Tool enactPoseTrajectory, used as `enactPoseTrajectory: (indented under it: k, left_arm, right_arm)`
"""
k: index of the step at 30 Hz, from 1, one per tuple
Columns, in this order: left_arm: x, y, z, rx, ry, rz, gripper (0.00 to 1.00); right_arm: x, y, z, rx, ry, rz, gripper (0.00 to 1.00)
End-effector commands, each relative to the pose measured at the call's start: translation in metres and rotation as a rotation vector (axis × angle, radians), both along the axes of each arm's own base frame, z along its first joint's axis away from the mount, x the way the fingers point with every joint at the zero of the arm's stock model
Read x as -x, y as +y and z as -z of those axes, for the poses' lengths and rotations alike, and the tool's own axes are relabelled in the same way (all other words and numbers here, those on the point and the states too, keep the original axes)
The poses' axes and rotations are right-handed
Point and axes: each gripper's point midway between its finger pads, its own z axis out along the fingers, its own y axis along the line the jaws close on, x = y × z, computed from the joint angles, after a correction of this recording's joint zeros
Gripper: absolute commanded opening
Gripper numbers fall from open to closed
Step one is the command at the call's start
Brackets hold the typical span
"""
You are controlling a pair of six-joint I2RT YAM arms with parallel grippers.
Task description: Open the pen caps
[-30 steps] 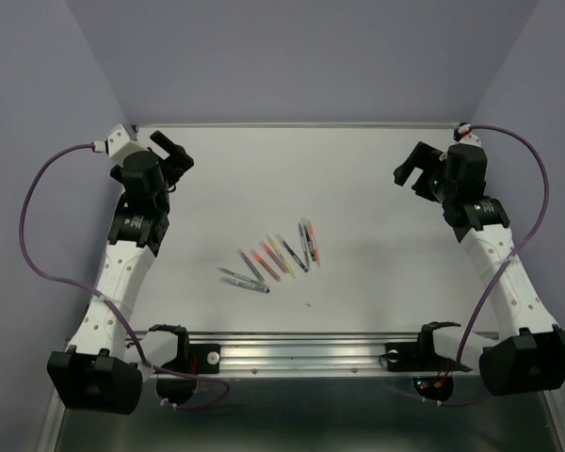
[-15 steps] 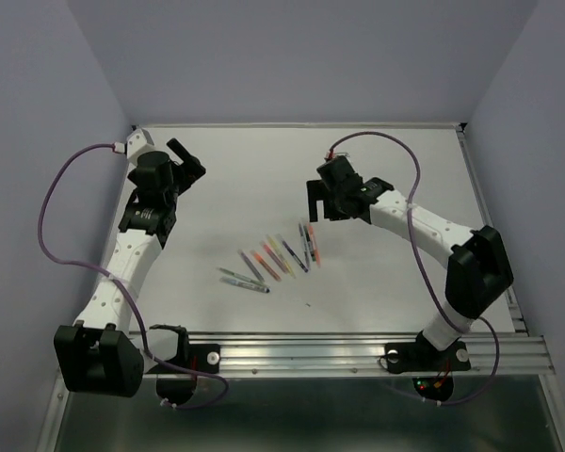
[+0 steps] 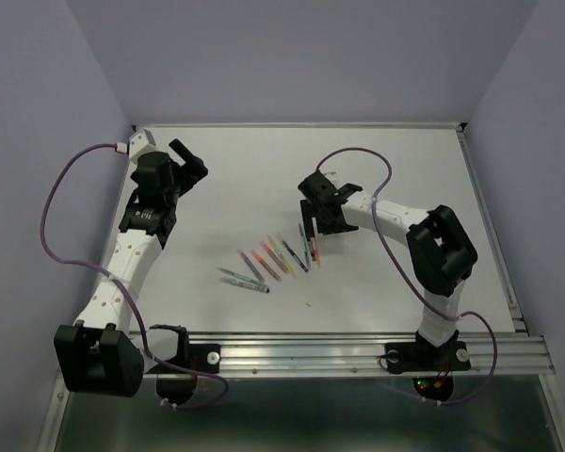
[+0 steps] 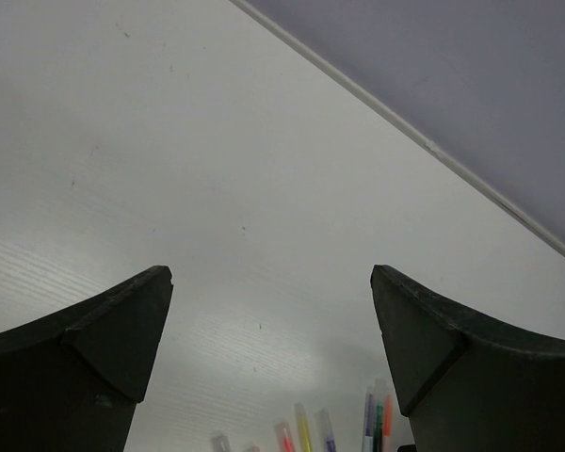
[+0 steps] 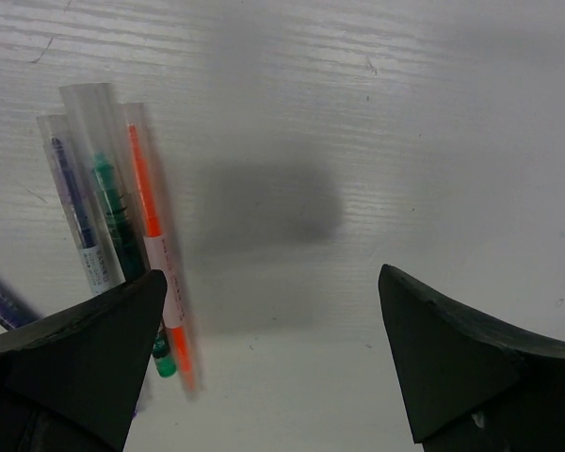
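Observation:
The right gripper grips the orange pen across its labelled body [image 3: 315, 250] [image 5: 166, 282] next, leaving the pen's clear cap free for my left gripper to open.
Several pens [image 3: 275, 254] lie fanned out in a row at the table's middle. My right gripper [image 3: 320, 218] hangs open just above the row's right end. In the right wrist view an orange pen [image 5: 153, 247], a green pen [image 5: 119, 218] and a blue pen [image 5: 73, 200] lie side by side beside the left finger [image 5: 85, 353], outside the open right gripper [image 5: 273, 282]. The green pen ends in a small green cap [image 5: 167, 362]. My left gripper [image 3: 190, 158] is open over the far left of the table, and the pens' tips [image 4: 306, 431] show low in its view.
The white table [image 3: 395, 160] is walled in lilac on three sides, with a metal rail [image 3: 358, 350] along the near edge. Purple cables [image 3: 52, 217] loop off both arms. The right arm's elbow [image 3: 441, 247] stands right of the pens.
The right arm has swung from the far right corner in to the middle and now hovers over the right end of the pen row. The left arm shifted slightly, then held still.

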Motion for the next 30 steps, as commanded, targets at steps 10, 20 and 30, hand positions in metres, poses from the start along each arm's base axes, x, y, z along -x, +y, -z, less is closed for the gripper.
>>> enactPoseTrajectory:
  k: [10, 20, 30]
  left_arm:
    - [-0.004, -0.008, -0.003, 0.012, -0.028, 0.031, 0.99]
    - [-0.004, -0.008, -0.004, 0.009, -0.030, 0.029, 0.99]
    - [-0.004, -0.005, -0.002, 0.003, -0.020, 0.014, 0.99]
  right_arm:
    - [-0.008, 0.025, 0.005, -0.077, -0.008, -0.026, 1.00]
    - [-0.005, 0.015, 0.021, -0.024, 0.009, -0.011, 1.00]
    - [0.011, 0.020, 0.041, -0.049, 0.092, -0.058, 0.76]
